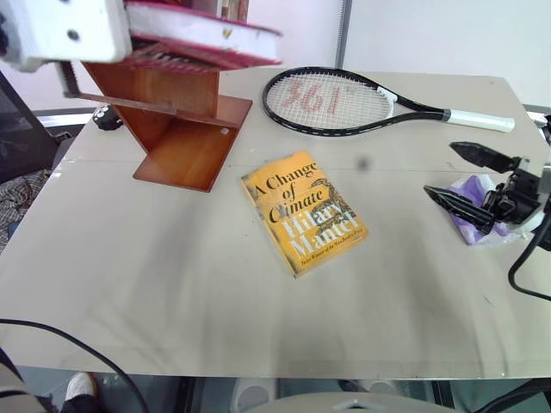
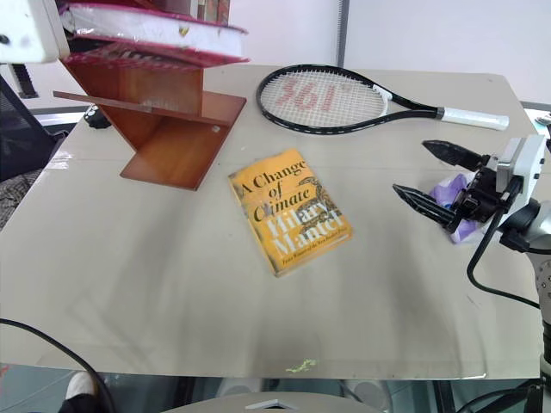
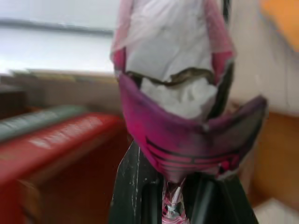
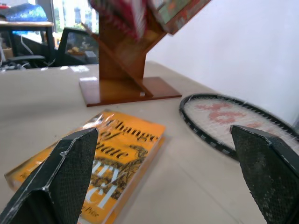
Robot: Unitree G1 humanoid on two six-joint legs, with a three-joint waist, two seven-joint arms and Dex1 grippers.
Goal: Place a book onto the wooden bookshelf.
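The pink book's lower edge hangs above the bookshelf's slanted panel, so the left gripper needs to lower the book onto that panel before releasing it.
The pink book (image 1: pixel 207 30) with white page edges is at the top left, roughly level, over the upper panels of the reddish-brown wooden bookshelf (image 1: pixel 185 138). I cannot tell whether it rests on the shelf. My left gripper (image 3: pixel 175 200) is shut on the book's (image 3: pixel 187 135) lower edge, and its white wrist shows at the top left corner of the head views. My right gripper (image 1: pixel 439 169) hangs open and empty above the table's right side, far from the shelf, pointing towards it.
A yellow-orange book (image 1: pixel 303 212) lies flat mid-table. A black tennis racket (image 1: pixel 344 101) lies at the back right. A crumpled purple thing (image 1: pixel 475 211) sits under my right gripper. Red and green books (image 3: pixel 51 135) show beside the shelf in the left wrist view.
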